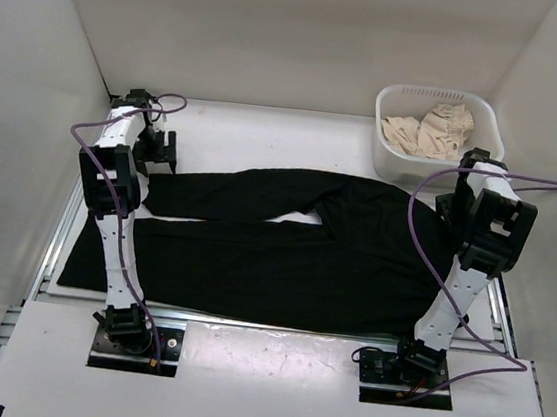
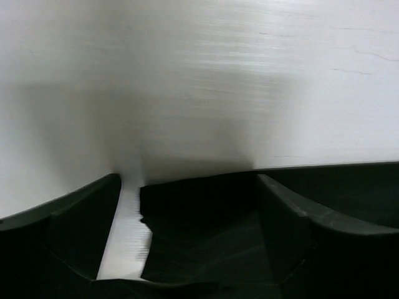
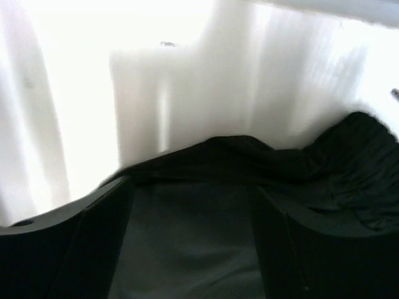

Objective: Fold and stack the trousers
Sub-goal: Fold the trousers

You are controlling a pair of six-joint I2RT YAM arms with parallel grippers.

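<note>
The right gripper needs to close on the trousers now, because the trousers' folded edge lies across the gap between the gripper's fingers. Closing now would hold dark fabric.
The black trousers (image 1: 294,251) lie flat on the white table, waist to the right and both legs stretched left, the far leg angled away from the near one. My left gripper (image 1: 156,159) is down at the hem end of the far leg. In the left wrist view its jaws (image 2: 187,205) stand wide apart with the black hem (image 2: 199,237) lying between them. My right gripper (image 1: 452,208) is low at the waist's far right edge. In the right wrist view it (image 3: 190,205) is open, with the dark fabric (image 3: 187,249) between the fingers.
A white plastic basket (image 1: 443,93) with beige cloths (image 1: 428,135) stands at the back right, just behind the right arm. White walls close in the left, right and back. Purple cables loop from both arms. The near leg's hem (image 1: 76,261) reaches the table's left edge.
</note>
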